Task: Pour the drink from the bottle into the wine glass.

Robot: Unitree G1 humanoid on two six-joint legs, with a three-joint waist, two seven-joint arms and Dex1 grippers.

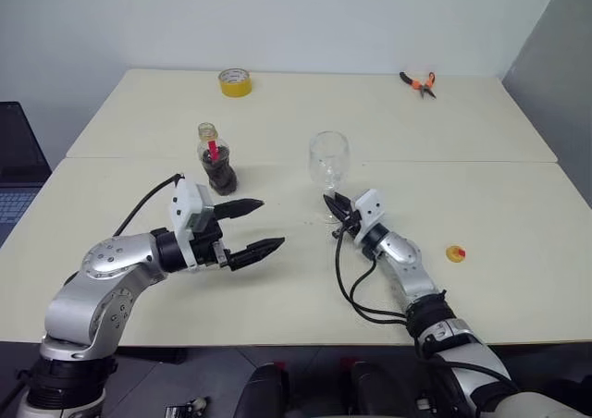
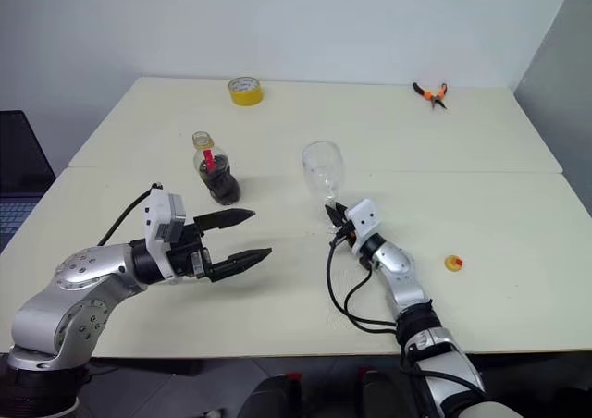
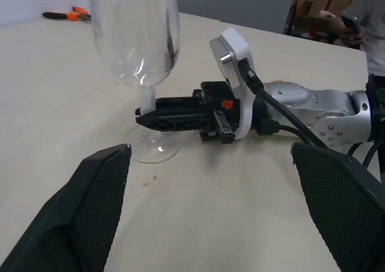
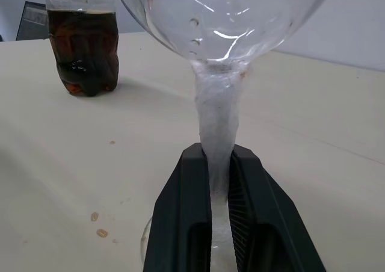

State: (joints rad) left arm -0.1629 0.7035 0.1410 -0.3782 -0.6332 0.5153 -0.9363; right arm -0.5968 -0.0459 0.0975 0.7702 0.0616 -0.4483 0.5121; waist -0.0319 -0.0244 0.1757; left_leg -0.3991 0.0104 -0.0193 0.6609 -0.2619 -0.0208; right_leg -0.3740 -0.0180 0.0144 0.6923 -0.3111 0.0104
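Observation:
I will grab the bottle with my left gripper by its narrow waist (image 1: 216, 164) to pour the drink, since the bottle bulges at its shoulder (image 1: 212, 147) and gets narrower below.
The wine glass (image 1: 329, 157) stands upright near the middle of the table, and its bowl looks empty. My right gripper (image 1: 330, 202) is shut on its thin stem (image 4: 216, 127) just above the foot, one finger on each side. The bottle (image 1: 217, 164) stands upright to the left of the glass with no cap on its neck. The dark drink (image 4: 84, 52) fills its lower body. My left gripper (image 1: 272, 224) hovers open in front of the bottle and a little to its right, holding nothing. Its fingers point toward the glass.
A small yellow cap (image 1: 454, 252) lies on the table right of my right arm. A yellow tape roll (image 1: 234, 81) and orange-handled pliers (image 1: 418, 81) lie at the far side. A laptop (image 1: 18, 159) sits off the left edge. A seam (image 1: 462, 162) joins two tabletops.

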